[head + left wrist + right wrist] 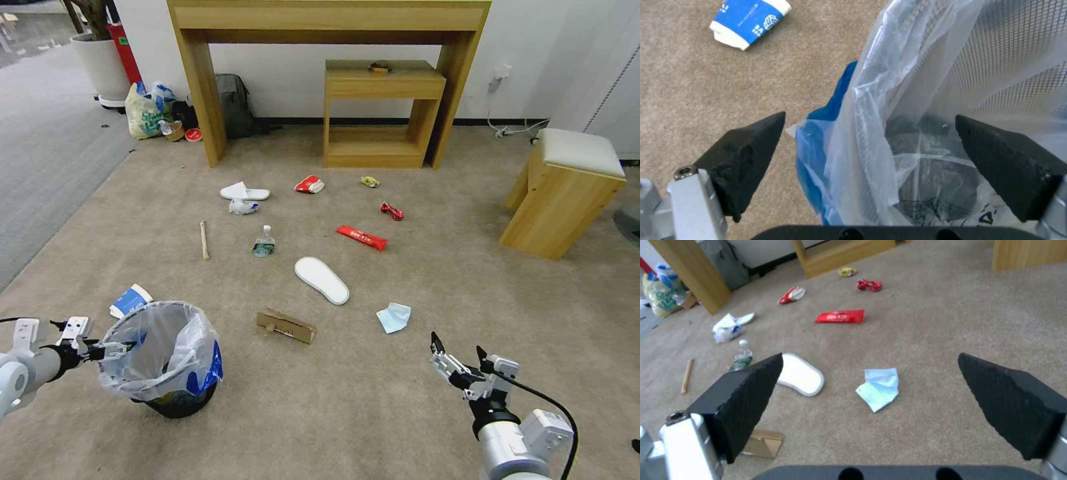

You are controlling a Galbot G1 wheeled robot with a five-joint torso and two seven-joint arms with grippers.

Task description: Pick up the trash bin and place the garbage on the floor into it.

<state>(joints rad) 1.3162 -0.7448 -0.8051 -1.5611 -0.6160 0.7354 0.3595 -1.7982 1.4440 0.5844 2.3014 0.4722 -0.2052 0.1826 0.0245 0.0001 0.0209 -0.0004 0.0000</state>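
I need to grab the trash bin by its thin lined rim with my left gripper next, because its round body is much wider than my open fingers. Then I can pick the bin up.
The black trash bin (163, 363) with its crinkly plastic liner (907, 100) stands on the beige floor (400, 413) at the near left. My left gripper (123, 347) is open at the bin's left rim, one finger (746, 160) outside and the other finger (1009, 166) inside the liner. My right gripper (460, 350) hangs open over the carpet at the near right, short of the blue tissue (880, 388). Garbage lies scattered: a paper cup (130, 300), cardboard strip (287, 326), white slipper (321, 280), bottle (264, 242), stick (204, 240) and red wrapper (361, 237).
A wooden console (327, 20) and small shelf (380, 113) stand against the far wall, a padded stool (567, 190) at the right. A grey backpack (233, 103), pale shopping bag (145, 113) and plant pot (103, 67) sit far left. More litter (310, 185) lies near the shelf.
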